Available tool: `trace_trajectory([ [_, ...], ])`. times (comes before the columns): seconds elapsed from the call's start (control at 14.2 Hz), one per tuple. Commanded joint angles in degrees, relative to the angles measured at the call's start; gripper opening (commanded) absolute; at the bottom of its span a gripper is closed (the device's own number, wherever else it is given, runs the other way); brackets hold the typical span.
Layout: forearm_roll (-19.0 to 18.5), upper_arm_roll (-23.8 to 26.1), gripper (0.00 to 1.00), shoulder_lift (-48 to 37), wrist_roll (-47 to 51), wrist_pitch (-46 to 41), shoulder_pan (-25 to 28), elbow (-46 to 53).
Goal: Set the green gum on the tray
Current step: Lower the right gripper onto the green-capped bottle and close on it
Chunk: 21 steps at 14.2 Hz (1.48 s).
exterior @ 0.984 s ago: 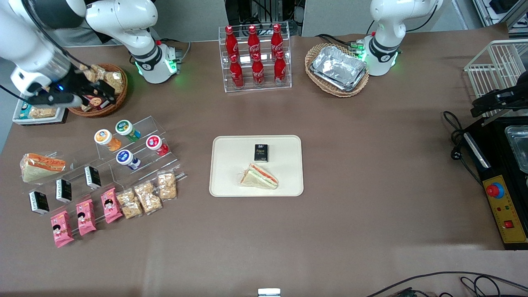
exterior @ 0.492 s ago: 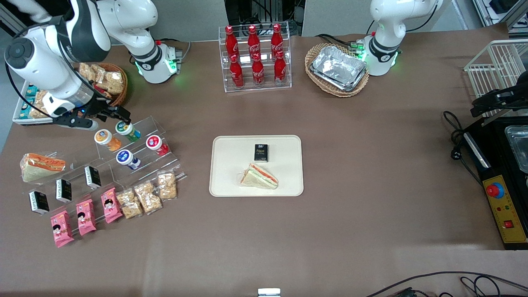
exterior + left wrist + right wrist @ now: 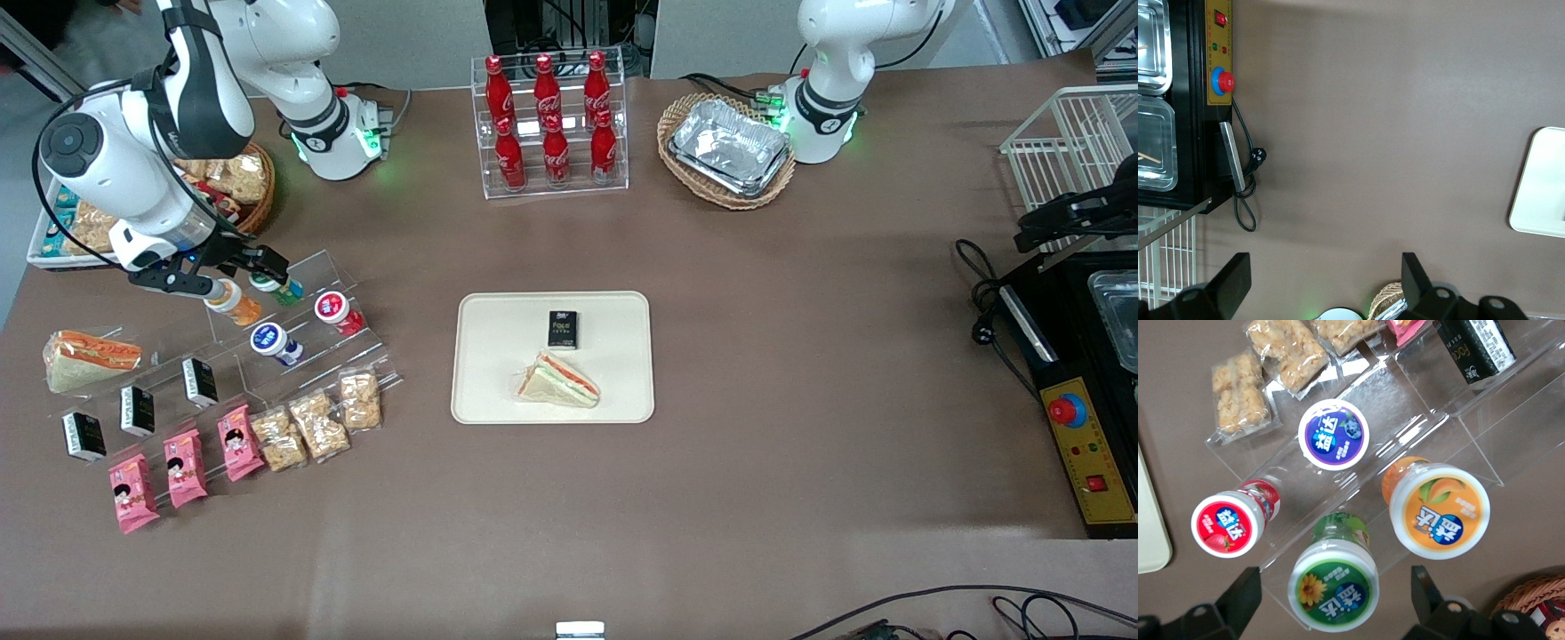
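My right gripper is to pick up the green gum by its white lid (image 3: 1333, 590) next, so that it can place the green gum on the tray (image 3: 1150, 520).
The green gum (image 3: 1333, 587) has a green body and a white lid with a green label. It stands on a clear acrylic step rack (image 3: 1405, 420), beside the orange-bodied bottle (image 3: 1438, 510). My right gripper (image 3: 1335, 595) is open, directly above the green gum, with one finger (image 3: 1245, 593) on each side of the lid and gaps between. In the front view the gripper (image 3: 233, 271) covers part of the green gum (image 3: 283, 289). The cream tray (image 3: 498, 373) lies mid-table, toward the parked arm's end from the rack, holding a sandwich (image 3: 558, 380) and a black box (image 3: 563, 328).
On the rack also stand a red bottle (image 3: 333, 309), a blue bottle (image 3: 269, 340) and black boxes (image 3: 200, 380). Snack packets (image 3: 311, 424) and pink packs (image 3: 182, 467) lie nearer the camera. A wicker snack basket (image 3: 236, 178) sits farther back. A cola rack (image 3: 549, 124) stands at the back.
My gripper has moved from over the wicker snack basket toward the camera and down to the acrylic rack, and now hangs over the green gum.
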Motion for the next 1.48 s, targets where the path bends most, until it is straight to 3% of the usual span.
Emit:
trace_trajectory([
  [0.0,-1.15,0.23,1.00,1.18,1.43,1.96,0.05,-0.63],
  [0.49,-1.06,0.32,1.00,1.10,2.57,1.17,0.40,-1.51],
  [0.56,-1.15,0.32,0.96,1.36,2.66,1.52,0.40,-1.68],
  [0.7,-1.15,0.32,0.69,1.89,2.57,1.70,0.40,-1.69],
  [0.98,-1.06,0.41,0.31,1.98,2.66,1.87,0.49,-1.60],
  [1.12,-1.06,0.41,0.04,1.80,2.48,1.61,0.58,-1.34],
  [1.41,-1.15,0.41,0.00,-1.35,0.38,-4.16,0.84,3.47],
])
